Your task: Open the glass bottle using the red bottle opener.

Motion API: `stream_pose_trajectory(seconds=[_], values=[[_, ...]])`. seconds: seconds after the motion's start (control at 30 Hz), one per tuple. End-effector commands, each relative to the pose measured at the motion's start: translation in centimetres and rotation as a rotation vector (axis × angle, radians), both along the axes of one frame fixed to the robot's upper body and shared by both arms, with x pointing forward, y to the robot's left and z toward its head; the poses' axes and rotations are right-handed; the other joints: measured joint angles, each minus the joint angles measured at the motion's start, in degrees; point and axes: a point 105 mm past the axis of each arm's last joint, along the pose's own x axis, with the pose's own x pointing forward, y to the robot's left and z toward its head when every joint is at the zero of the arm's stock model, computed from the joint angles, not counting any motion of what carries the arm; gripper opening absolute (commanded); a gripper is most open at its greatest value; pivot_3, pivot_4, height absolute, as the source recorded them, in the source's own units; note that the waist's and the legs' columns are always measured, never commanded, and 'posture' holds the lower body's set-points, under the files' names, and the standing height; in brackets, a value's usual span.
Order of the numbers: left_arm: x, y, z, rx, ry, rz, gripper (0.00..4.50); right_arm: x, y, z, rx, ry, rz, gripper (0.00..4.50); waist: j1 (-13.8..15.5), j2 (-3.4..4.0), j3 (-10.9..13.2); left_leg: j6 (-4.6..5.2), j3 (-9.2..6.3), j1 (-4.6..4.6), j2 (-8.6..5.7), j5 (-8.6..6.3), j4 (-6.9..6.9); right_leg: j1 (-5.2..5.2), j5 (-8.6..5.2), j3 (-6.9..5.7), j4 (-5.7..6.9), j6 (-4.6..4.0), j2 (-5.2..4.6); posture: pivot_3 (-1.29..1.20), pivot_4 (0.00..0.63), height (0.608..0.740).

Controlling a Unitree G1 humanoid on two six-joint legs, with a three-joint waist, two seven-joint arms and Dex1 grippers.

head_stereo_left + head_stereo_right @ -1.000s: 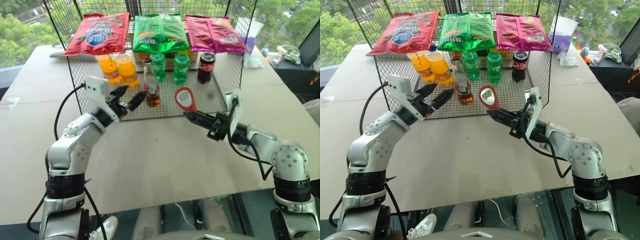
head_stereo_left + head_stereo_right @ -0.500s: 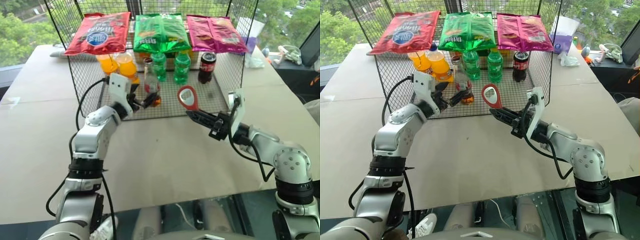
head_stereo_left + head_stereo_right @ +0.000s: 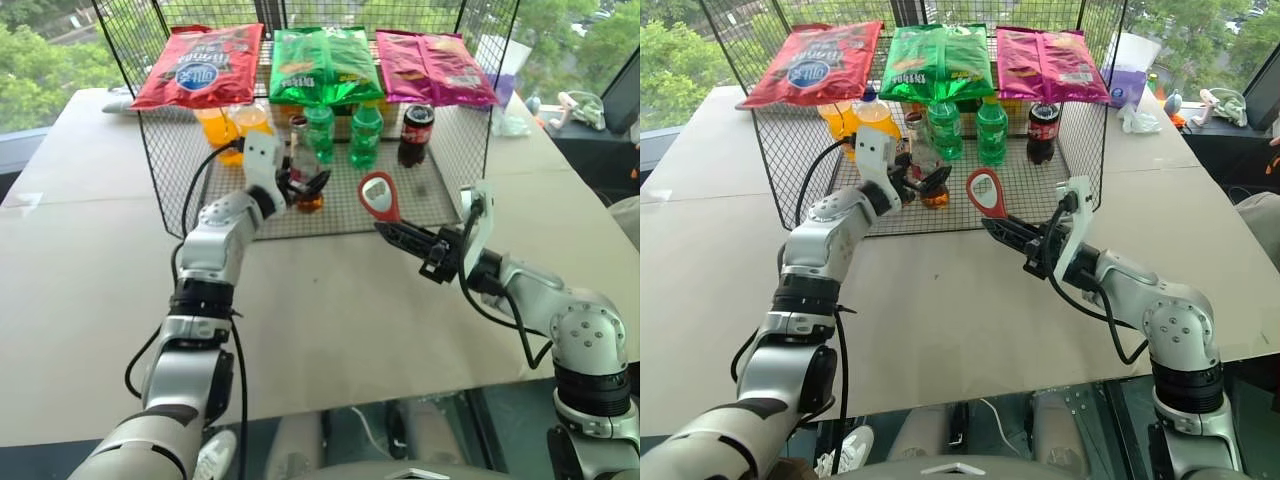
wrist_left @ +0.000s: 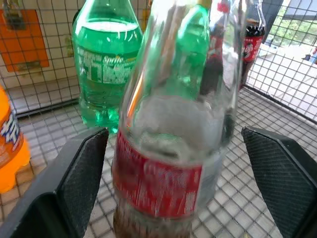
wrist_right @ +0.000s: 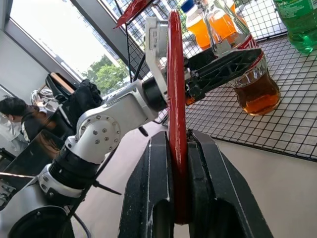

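My left gripper is to grab the glass bottle by its labelled body [image 3: 304, 168] next. That leaves the bottle's opening free for the red bottle opener [image 3: 378, 196].
The glass bottle [image 3: 300, 158] stands upright on the wire floor of the cage, clear with amber liquid at its base and a red-and-white label [image 4: 158, 181]. My left gripper [image 3: 303, 186] is open with the bottle's lower body between its fingers [image 4: 79, 183]; a gap shows on each side. My right gripper [image 3: 397, 233] is shut on the handle of the red bottle opener [image 3: 378, 196]. It holds the oval ring head upright in front of the cage, to the right of the bottle. The right wrist view shows the opener [image 5: 174, 94] edge-on with the bottle [image 5: 247, 74] behind it.
The wire cage [image 3: 455, 150] stands on a beige table [image 3: 330, 320]. Inside it are orange bottles [image 3: 215, 125], green bottles [image 3: 363, 135] and a dark cola bottle [image 3: 415, 132]. Three chip bags [image 3: 322, 65] lie on its top. Small items lie at the far right [image 3: 575, 105].
My left arm has reached forward and right into the cage, so its open fingers now stand on either side of the glass bottle. My right gripper and the opener have stayed in place.
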Motion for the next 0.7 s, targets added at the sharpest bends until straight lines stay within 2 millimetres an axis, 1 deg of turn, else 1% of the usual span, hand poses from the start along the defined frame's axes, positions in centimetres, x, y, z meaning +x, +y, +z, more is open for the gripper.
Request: stream_pose_trajectory(seconds=[0.03, 0.1, 0.13, 0.2, 0.23, 0.27, 0.3, 0.47, 0.7], values=[[0.4, -0.3, 1.5, 0.001, -0.065, 0.0, 4.44, -0.6, -0.2, 1.2, 0.018, -0.057, -0.005, 0.0, -0.03, 0.0, 0.0, 0.0, 0.0, 0.0, 0.0, 0.0, 0.0, 0.0, 0.0, 0.0, 0.0, 0.0, 0.0, 0.0, 0.15, 0.74], [0.5, -0.4, 1.5, 0.0, -0.066, 0.002, 4.44, -0.7, -0.2, 1.2, 0.016, -0.057, -0.007, 0.0, -0.04, 0.0, 0.0, 0.0, -0.02, 0.0, 0.01, 0.0, -0.01, 0.0, 0.0, -0.01, 0.0, 0.0, 0.01, 0.0, 0.15, 0.74], [0.6, -0.4, 1.4, -0.002, -0.066, 0.004, 4.22, -0.7, -0.2, 1.2, 0.016, -0.057, -0.008, 0.0, -0.05, 0.0, 0.0, 0.0, -0.02, 0.0, 0.01, 0.0, -0.01, -0.01, 0.0, -0.01, 0.0, 0.0, 0.01, 0.0, 0.15, 0.74], [0.7, -0.4, 1.4, -0.005, -0.067, 0.001, 3.67, -0.7, -0.2, 1.2, 0.016, -0.057, -0.009, 0.0, -0.06, 0.0, 0.0, 0.0, -0.01, 0.0, 0.01, 0.0, 0.0, 0.0, 0.0, -0.01, 0.0, 0.0, 0.01, 0.0, 0.15, 0.74], [0.7, -0.4, 1.4, -0.006, -0.067, -0.001, 3.32, -0.7, -0.3, 1.2, 0.015, -0.057, -0.01, 0.0, -0.06, 0.0, 0.0, 0.0, -0.01, 0.0, 0.01, 0.0, 0.0, 0.0, 0.0, -0.01, 0.0, 0.0, 0.01, 0.0, 0.15, 0.74], [0.7, -0.4, 1.4, -0.007, -0.068, -0.002, 2.83, -0.7, -0.3, 1.2, 0.013, -0.057, -0.011, 0.0, 0.02, -0.01, 0.0, 0.0, -0.01, 0.0, 0.01, 0.0, 0.0, 0.0, 0.0, -0.01, 0.01, 0.0, 0.01, 0.0, 0.15, 0.74], [0.7, -0.4, 1.3, -0.008, -0.068, -0.002, 2.56, -0.8, -0.3, 1.1, 0.013, -0.057, -0.011, 0.0, 0.06, -0.01, 0.0, 0.0, -0.02, 0.0, 0.01, 0.0, 0.0, 0.0, 0.0, -0.02, 0.0, 0.0, 0.0, 0.0, 0.15, 0.74], [0.6, -0.3, 1.2, -0.018, -0.072, -0.014, 2.57, -0.8, -0.3, 1.0, 0.004, -0.057, -0.012, 0.0, 0.04, -0.01, 0.0, 0.0, -0.02, 0.0, 0.01, 0.0, 0.01, 0.0, 0.0, -0.01, 0.03, 0.0, 0.0, 0.0, 0.15, 0.74], [-1.4, -1.1, 2.3, -0.022, -0.121, -0.129, 2.57, -0.4, -0.5, 1.2, -0.037, -0.102, -0.044, 0.0, -0.01, -0.01, 0.0, 0.0, -0.03, -0.04, 0.01, 0.0, 0.01, -0.01, 0.0, -0.02, 0.02, 0.0, 0.0, 0.0, 0.15, 0.74]])
